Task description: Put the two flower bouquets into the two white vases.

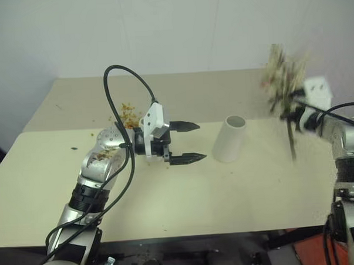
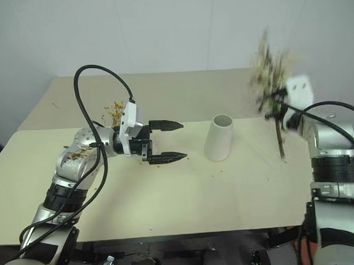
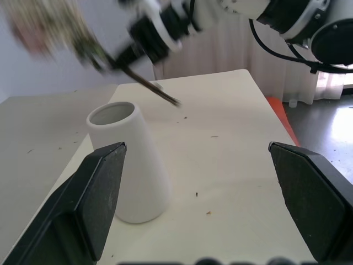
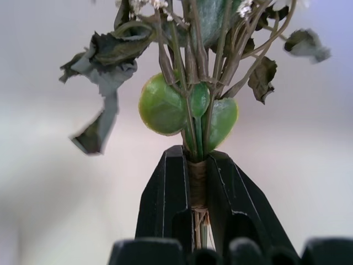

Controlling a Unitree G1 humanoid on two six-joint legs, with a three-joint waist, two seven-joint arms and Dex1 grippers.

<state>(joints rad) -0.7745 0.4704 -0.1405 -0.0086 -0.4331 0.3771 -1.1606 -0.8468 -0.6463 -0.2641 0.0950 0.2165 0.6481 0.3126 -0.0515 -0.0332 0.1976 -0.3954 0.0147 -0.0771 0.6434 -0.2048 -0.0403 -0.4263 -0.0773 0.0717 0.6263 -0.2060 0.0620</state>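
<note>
The bouquet's bound stems hang away from the white vase's opening (image 1: 236, 121): my right gripper should move them toward it before letting go.
A white vase (image 1: 230, 139) with a tapered body stands upright mid-table. My left gripper (image 1: 201, 141) hangs level just left of it, open, fingers (image 3: 99, 193) pointing at the vase (image 3: 129, 160) with nothing between them. At the right, my right gripper (image 1: 294, 117) is shut on the bound stems of the cream-pink bouquet (image 1: 283, 75) with green sprigs, held upright above the table and apart from the vase. In the right wrist view the stems sit clamped between the black fingers (image 4: 165, 193). Yellow blossoms (image 1: 128, 114) of the other bouquet lie on the table behind my left arm, mostly hidden.
A black cable (image 1: 119, 76) loops high over my left forearm. Small petal crumbs dot the beige table (image 1: 186, 208). The table's front edge runs close below my arms, and an orange-red object (image 1: 314, 252) sits on the floor at the lower right.
</note>
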